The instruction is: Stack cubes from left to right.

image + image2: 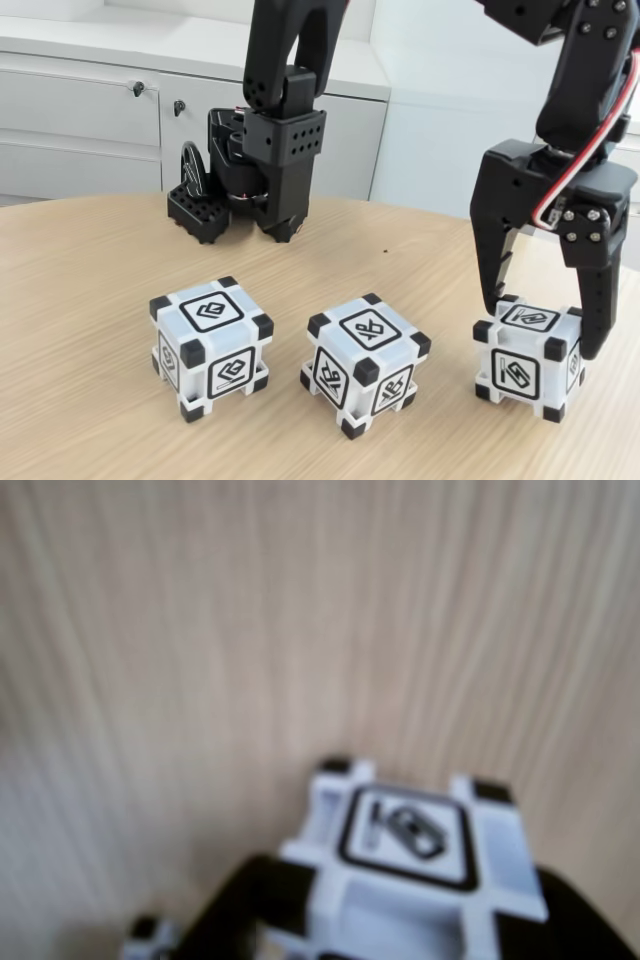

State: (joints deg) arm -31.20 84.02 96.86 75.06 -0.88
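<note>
My gripper is to stack the white cube onto another cube [212,345], so it needs to grab the white cube by its opposite sides next.
Three white translucent cubes with black corners stand in a row on the table in the fixed view: the left cube [211,347], the middle cube [365,364] and the right cube [530,358]. My gripper [545,328] hangs over the right cube, its black fingers [598,300] spread down either side of it. The cube rests flat on the wood. I cannot tell whether the fingers touch it. In the blurred wrist view that cube [415,865] fills the bottom, and a corner of another cube [150,935] shows at the lower left.
The base and lower part of my black arm [275,150] stand at the back of the round wooden table [90,300]. White cabinets [100,110] line the wall behind. Bare wood lies between and before the cubes.
</note>
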